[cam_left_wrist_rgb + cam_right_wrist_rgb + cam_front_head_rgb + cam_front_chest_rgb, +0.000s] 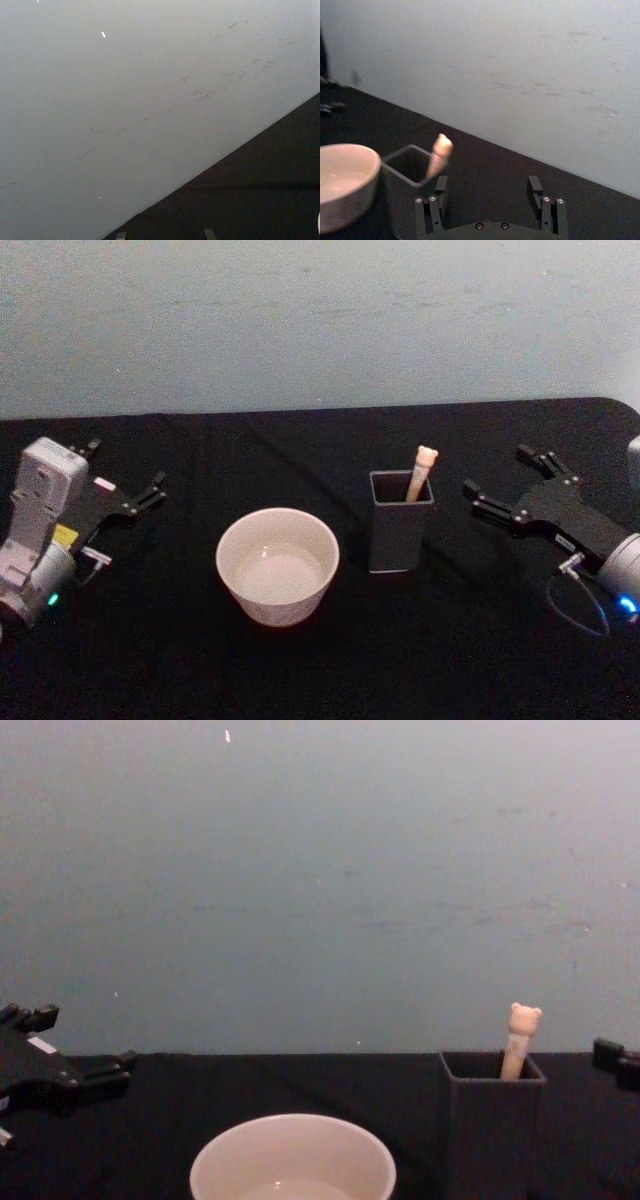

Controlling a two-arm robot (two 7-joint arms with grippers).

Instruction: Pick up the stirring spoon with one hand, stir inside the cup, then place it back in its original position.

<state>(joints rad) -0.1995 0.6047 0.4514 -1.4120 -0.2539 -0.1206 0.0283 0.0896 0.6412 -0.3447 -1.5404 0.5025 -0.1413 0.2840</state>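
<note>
My right gripper grabs the stirring spoon by the bear-topped handle end (pixel 519 1036) (pixel 440 151) next, since it sticks out while the square holder's sides surround the spoon's lower part.
The off-white cup (pixel 272 608) stands at the table's middle, with the dark grey square holder (pixel 398 540) just to its right. Inside the holder the stirring spoon (pixel 421 472) stands upright; its cream bear-topped handle sticks out and its bowl is hidden. My right gripper (pixel 495 470) hovers open to the right of the holder, apart from it, empty. In the right wrist view the spoon (pixel 440 155), holder (pixel 400 195) and cup (pixel 350 200) lie to the left of the open gripper (pixel 488 187). At the far left my left gripper (pixel 127 465) rests open and empty. The chest view shows the cup (pixel 292 1145), holder (pixel 490 1120) and spoon (pixel 520 1040).
A black cloth covers the table (pixel 320 670), and a pale wall (pixel 320 320) runs along its far edge. Bare cloth lies between each gripper and the two vessels, and in front of them.
</note>
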